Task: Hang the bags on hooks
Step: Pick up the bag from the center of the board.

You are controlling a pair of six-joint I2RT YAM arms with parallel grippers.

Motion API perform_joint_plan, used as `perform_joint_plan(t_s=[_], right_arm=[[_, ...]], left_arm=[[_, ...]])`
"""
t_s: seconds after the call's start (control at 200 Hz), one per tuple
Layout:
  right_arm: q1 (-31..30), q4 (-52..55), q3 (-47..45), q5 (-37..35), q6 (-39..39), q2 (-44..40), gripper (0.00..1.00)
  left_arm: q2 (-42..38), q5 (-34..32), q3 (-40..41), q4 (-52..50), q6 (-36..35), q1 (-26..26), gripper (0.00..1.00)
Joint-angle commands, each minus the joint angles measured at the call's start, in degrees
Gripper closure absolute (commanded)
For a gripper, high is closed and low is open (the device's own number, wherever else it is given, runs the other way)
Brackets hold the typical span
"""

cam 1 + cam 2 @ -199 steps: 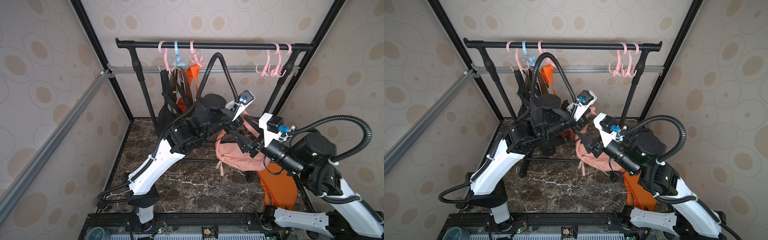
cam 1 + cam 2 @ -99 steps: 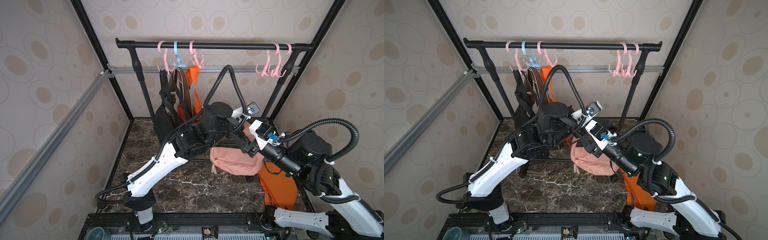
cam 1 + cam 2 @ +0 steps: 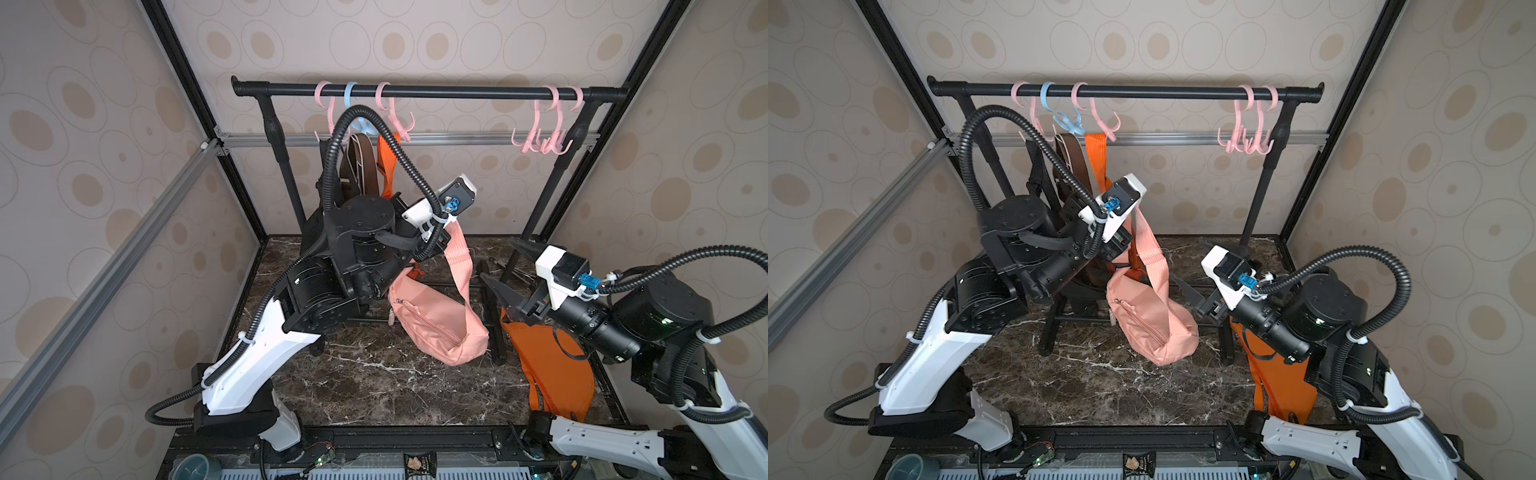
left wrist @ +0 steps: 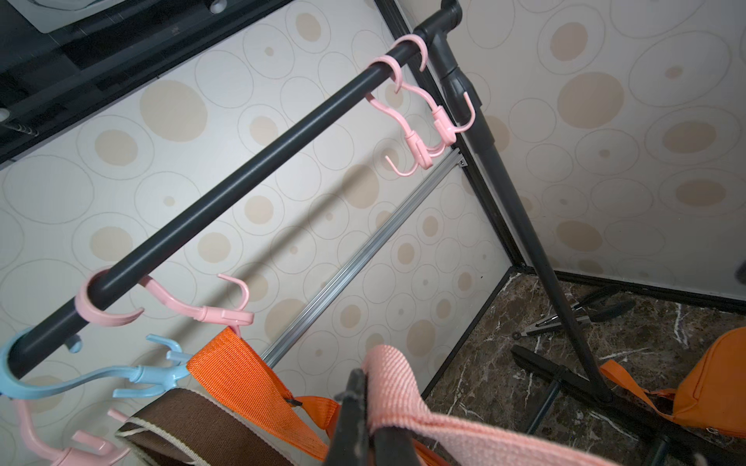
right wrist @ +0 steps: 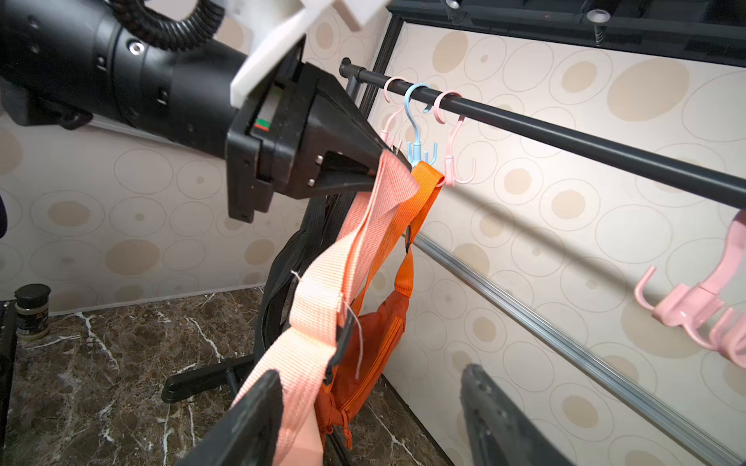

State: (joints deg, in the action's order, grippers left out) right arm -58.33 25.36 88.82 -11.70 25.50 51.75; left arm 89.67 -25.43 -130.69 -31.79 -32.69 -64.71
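I need to grab the pink strap (image 3: 459, 257) with my right gripper below my left gripper, so the part between my grippers stays free to hang on a hook.
The pink bag (image 3: 436, 324) (image 3: 1154, 328) hangs by its pink strap (image 3: 459, 257) (image 4: 387, 387) (image 5: 323, 306) in front of the rack. My left gripper (image 4: 363, 379) (image 5: 383, 161) is shut on the top of that strap, just below the left group of hooks. A pink hook (image 4: 238, 290) (image 5: 460, 177) holding an orange strap sits close above it. To the right of the bag, my right gripper (image 3: 509, 270) (image 5: 369, 377) stands open; the strap hangs clear of its fingers (image 5: 258, 407). Two pink hooks (image 3: 540, 141) (image 3: 1246, 141) (image 4: 424, 141) hang free at the right end of the rail (image 3: 457, 95).
An orange bag's strap (image 3: 386, 170) (image 5: 424, 193), a brown strap (image 3: 359, 158) and a black bag hang on the left hooks beside a blue hook (image 3: 1067, 120). Another orange bag (image 3: 552, 374) lies under my right arm. Rack legs (image 4: 565, 383), tongs (image 4: 565, 318) and a jar (image 5: 32, 310) are on the floor.
My left gripper has risen and moved back toward the left hooks with the strap. The bag now hangs lengthwise. My right arm has drawn back to the right, away from the bag.
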Motion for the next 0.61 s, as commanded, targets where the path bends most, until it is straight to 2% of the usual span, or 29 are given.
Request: perform_joint_plan(t_s=[0.0, 0.235, 0.45, 0.6], right_arm=[[0.3, 1.0, 3.3, 1.7, -0.6, 3.9, 0.29], [0.3, 3.1, 10.7, 8.0, -2.9, 11.8, 0.3], [1.5, 5.7, 10.9, -2.0, 4.3, 15.2, 0.32], [4.1, 1.9, 9.1, -3.5, 4.6, 13.1, 0.33]], left_arm=[[0.2, 1.8, 1.6, 1.2, -1.7, -0.9, 1.0], [2.4, 1.9, 0.7, 1.2, -2.5, -1.9, 1.0], [3.4, 1.7, -2.2, 1.3, -3.4, -3.0, 1.0], [0.7, 0.9, 1.1, 1.4, -3.6, -3.8, 1.0]])
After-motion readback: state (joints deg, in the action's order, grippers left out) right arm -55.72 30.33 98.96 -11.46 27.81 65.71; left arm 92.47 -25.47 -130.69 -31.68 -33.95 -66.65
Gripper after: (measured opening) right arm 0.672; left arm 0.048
